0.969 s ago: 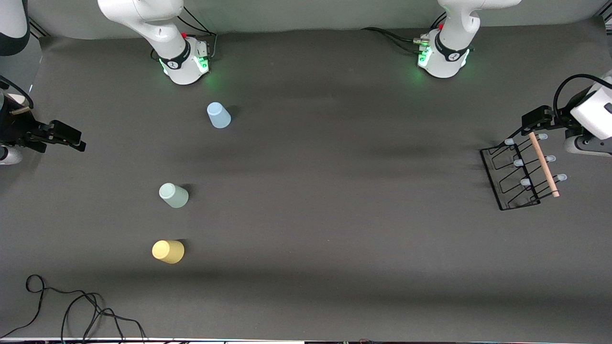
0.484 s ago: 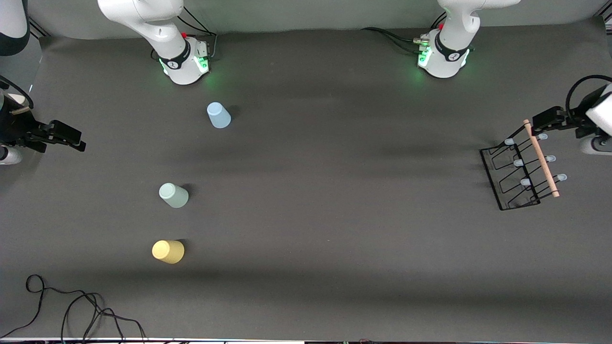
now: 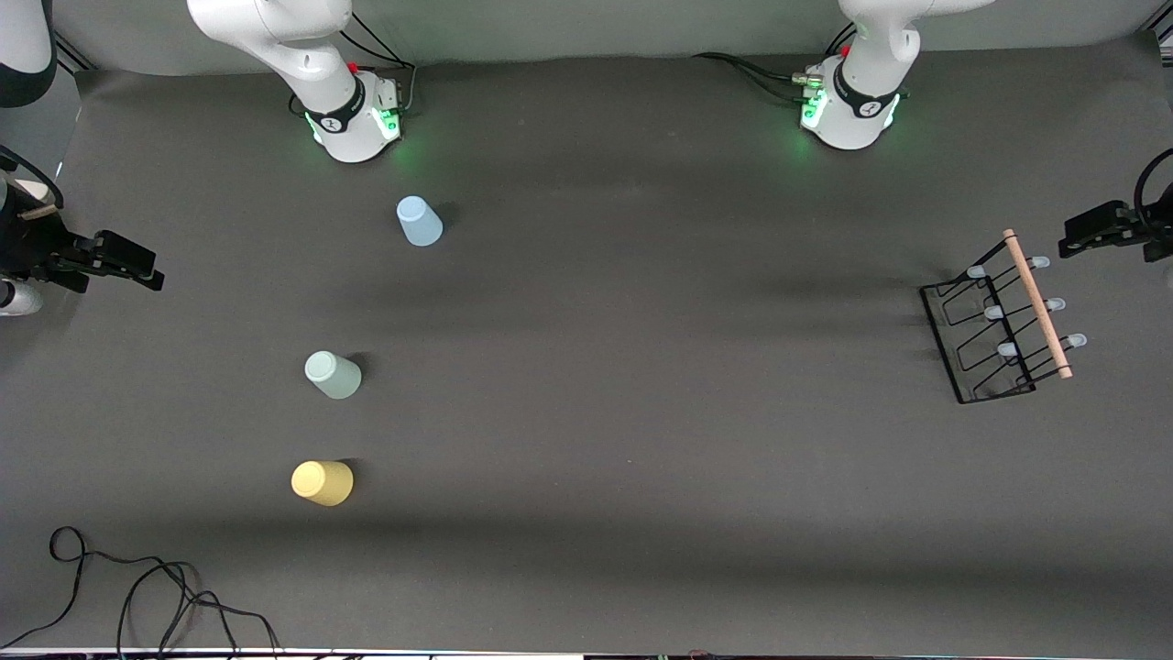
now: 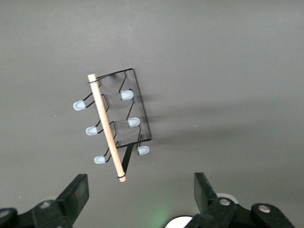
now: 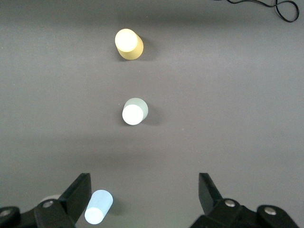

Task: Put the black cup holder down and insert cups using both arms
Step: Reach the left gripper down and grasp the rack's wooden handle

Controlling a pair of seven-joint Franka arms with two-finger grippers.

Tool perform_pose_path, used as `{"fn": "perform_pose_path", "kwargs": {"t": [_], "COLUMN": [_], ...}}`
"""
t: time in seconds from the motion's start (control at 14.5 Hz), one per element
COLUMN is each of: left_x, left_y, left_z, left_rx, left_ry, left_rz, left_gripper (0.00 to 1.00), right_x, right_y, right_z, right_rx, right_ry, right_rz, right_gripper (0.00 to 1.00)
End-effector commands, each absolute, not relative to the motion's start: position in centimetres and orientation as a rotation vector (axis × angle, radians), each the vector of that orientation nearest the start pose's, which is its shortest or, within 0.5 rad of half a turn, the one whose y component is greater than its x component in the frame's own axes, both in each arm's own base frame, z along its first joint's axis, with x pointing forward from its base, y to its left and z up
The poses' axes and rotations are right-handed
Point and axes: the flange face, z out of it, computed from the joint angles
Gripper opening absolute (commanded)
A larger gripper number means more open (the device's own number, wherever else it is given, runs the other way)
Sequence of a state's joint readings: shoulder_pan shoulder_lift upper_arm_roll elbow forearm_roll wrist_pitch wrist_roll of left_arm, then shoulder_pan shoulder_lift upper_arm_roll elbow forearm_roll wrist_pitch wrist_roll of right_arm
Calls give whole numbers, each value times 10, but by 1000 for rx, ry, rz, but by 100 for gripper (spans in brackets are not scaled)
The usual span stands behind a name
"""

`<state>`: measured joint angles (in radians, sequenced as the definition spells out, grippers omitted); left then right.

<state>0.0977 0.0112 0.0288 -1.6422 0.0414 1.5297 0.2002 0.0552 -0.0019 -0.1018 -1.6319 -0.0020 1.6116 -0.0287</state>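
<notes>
My left gripper is to place the black cup holder and should next grab its slim wooden rod (image 3: 1036, 303) (image 4: 107, 127). The pegs with pale blue tips spread wide to both sides.
The black cup holder (image 3: 1035, 302) stands on the table at the left arm's end, its wooden rod on top and pale blue peg tips to both sides; it also shows in the left wrist view (image 4: 109, 128). My left gripper (image 3: 1079, 240) hangs open and empty beside it, apart from the rod (image 4: 140, 187). Three cups stand upside down toward the right arm's end: blue (image 3: 419, 221), sage green (image 3: 332, 374) and yellow (image 3: 322, 482). The right wrist view shows yellow (image 5: 128, 43), green (image 5: 134, 111) and blue (image 5: 98, 207). My right gripper (image 3: 147, 273) waits open and empty (image 5: 145, 187).
The two arm bases (image 3: 353, 119) (image 3: 852, 110) stand along the table's edge farthest from the front camera. A loose black cable (image 3: 137, 587) lies at the near corner on the right arm's end. A dark grey mat (image 3: 641, 412) covers the table.
My left gripper has drawn back from the end of the holder's rod toward the table's edge. The holder and the cups have not moved. The right arm is still.
</notes>
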Motion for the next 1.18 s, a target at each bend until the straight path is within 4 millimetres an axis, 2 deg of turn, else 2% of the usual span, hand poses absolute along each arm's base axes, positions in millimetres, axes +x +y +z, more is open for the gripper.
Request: {"fn": "perform_pose_path", "kwargs": {"t": [0.0, 0.21, 0.42, 0.48, 0.69, 0.76, 0.97, 1.11], "left_x": [552, 556, 563, 565, 563, 558, 558, 548], "left_y": [86, 112, 139, 141, 157, 158, 159, 166], "left_z": [570, 556, 529, 521, 477, 459, 424, 391], "left_rx": [-3056, -3062, -3067, -3067, -3071, -3071, -3069, -3071], "left_ry": [130, 91, 95, 95, 69, 71, 80, 67], "left_rz": [233, 253, 261, 265, 272, 253, 197, 162], "left_gripper": [98, 98, 98, 98, 98, 98, 96, 96], "right_x": [553, 553, 553, 553, 553, 553, 553, 553], "right_y": [-26, -26, -27, -27, -27, -27, -27, -27], "right_z": [605, 605, 605, 605, 605, 605, 605, 605], "right_rx": [-3146, -3146, -3147, -3147, -3147, -3147, -3147, -3147], "right_ry": [36, 36, 36, 36, 36, 36, 36, 36], "right_rz": [27, 27, 27, 27, 27, 27, 27, 27], "right_gripper": [100, 100, 100, 100, 100, 100, 100, 100]}}
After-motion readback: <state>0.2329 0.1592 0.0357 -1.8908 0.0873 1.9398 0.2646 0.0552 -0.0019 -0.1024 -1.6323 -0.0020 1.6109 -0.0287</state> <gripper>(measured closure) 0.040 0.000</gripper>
